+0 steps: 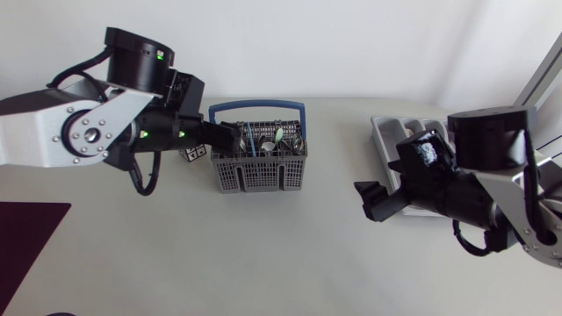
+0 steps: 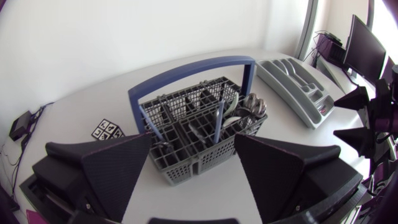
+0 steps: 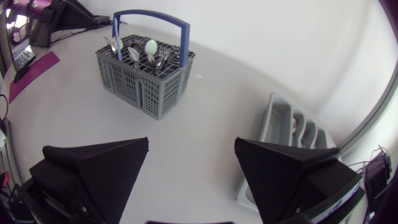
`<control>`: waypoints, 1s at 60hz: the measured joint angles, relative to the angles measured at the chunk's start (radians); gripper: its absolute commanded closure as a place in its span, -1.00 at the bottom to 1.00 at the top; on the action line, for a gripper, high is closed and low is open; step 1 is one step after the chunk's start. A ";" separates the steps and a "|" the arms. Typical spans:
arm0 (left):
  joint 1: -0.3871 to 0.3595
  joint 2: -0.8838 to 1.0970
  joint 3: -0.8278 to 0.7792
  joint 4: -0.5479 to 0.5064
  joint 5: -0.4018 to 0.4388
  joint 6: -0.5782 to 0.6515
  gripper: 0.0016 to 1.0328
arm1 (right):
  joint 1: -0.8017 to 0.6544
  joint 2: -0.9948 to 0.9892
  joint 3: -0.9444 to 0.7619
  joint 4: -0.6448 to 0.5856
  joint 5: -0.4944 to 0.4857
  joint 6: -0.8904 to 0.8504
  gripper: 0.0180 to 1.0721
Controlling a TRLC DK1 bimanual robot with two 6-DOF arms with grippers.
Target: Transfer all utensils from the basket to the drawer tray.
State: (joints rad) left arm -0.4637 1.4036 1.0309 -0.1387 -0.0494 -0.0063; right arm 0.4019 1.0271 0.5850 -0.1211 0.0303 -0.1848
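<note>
My left gripper grabs the blue utensil by its top (image 1: pixel 249 127) (image 2: pixel 221 106) next, which stands free above the basket slats that close in around its lower part.
A grey slatted basket (image 1: pixel 259 168) with a blue handle (image 1: pixel 257 107) stands at the middle back of the table, with spoons and other utensils (image 1: pixel 279 140) upright in it. My left gripper (image 1: pixel 226 138) hovers open at the basket's left end; in its wrist view the basket (image 2: pixel 199 134) lies just ahead of the open, empty fingers (image 2: pixel 118 165). The grey drawer tray (image 1: pixel 388 132) lies at the right, partly hidden by my right arm. My right gripper (image 1: pixel 370 200) is open and empty, between basket and tray; its wrist view shows the basket (image 3: pixel 146 78) far ahead and the tray (image 3: pixel 289 121) beside it.
A small black-and-white patterned cube (image 1: pixel 195 153) sits close to the basket's left side, under my left arm. A dark purple mat (image 1: pixel 26 237) covers the table's front left corner. Bare tabletop stretches between basket and tray.
</note>
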 measured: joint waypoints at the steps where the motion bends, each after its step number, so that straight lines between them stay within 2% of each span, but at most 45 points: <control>1: 0.000 0.011 0.008 0.003 0.010 0.001 -0.80 | -0.004 0.013 0.011 -0.008 -0.015 -0.002 -0.90; 13: -0.010 0.135 0.083 0.054 0.027 0.004 -0.76 | -0.019 0.116 0.087 -0.018 -0.072 -0.008 -0.90; 26: -0.046 0.201 0.100 0.121 0.010 0.007 -0.54 | -0.019 0.190 0.097 -0.002 -0.087 -0.048 -0.90; 30: -0.056 0.211 0.103 0.141 -0.008 0.010 -0.39 | -0.018 0.194 0.097 -0.002 -0.087 -0.049 -0.90; 34: -0.063 0.214 0.103 0.152 -0.017 0.016 -0.14 | -0.017 0.192 0.097 0.005 -0.087 -0.052 -0.90; 46: -0.070 0.220 0.103 0.164 -0.042 0.034 0.34 | -0.010 0.191 0.096 0.047 -0.087 -0.056 -0.90; 53: -0.069 0.228 0.103 0.163 -0.042 0.034 0.73 | -0.004 0.191 0.094 0.050 -0.087 -0.055 -0.90; 55: -0.069 0.228 0.103 0.163 -0.042 0.034 0.90 | -0.004 0.191 0.094 0.050 -0.087 -0.056 -0.90; 60: -0.069 0.228 0.103 0.164 -0.042 0.034 0.93 | -0.004 0.191 0.094 0.050 -0.086 -0.056 -0.90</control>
State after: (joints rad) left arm -0.5323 1.6318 1.1343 0.0254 -0.0914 0.0273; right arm 0.3981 1.2186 0.6788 -0.0715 -0.0559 -0.2405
